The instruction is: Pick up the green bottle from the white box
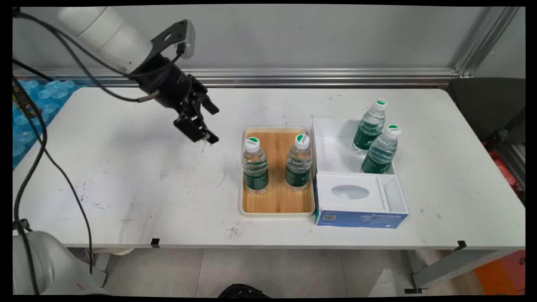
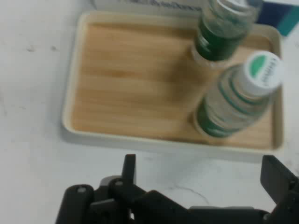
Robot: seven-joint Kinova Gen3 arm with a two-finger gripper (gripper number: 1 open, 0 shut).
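Next, my gripper grabs the clear water bottle by its upper body between cap and label [image 1: 385, 146], to add another bottle to the wooden tray [image 1: 277, 197].
My black gripper [image 1: 214, 126] hangs open and empty above the bare white table, a short way left of a wooden tray [image 1: 277, 197]. Two green-labelled water bottles stand upright on the tray, one on its left side [image 1: 255, 166] and one on its right [image 1: 298, 163]. In the hand view the tray [image 2: 131, 84] lies just beyond my gripper [image 2: 203, 179]. The nearer bottle [image 2: 238, 102] and the farther one [image 2: 222, 32] both stand toward the tray's right end. Nothing sits between the fingers [image 2: 129, 169].
A white box with a blue front [image 1: 361, 219] touches the tray's right side. Two more bottles [image 1: 369, 126] [image 1: 381, 151] stand in its rear compartment. Blue-wrapped bottle packs [image 1: 37, 100] lie beyond the table's left end, and a dark chair [image 1: 486, 105] stands at the right.
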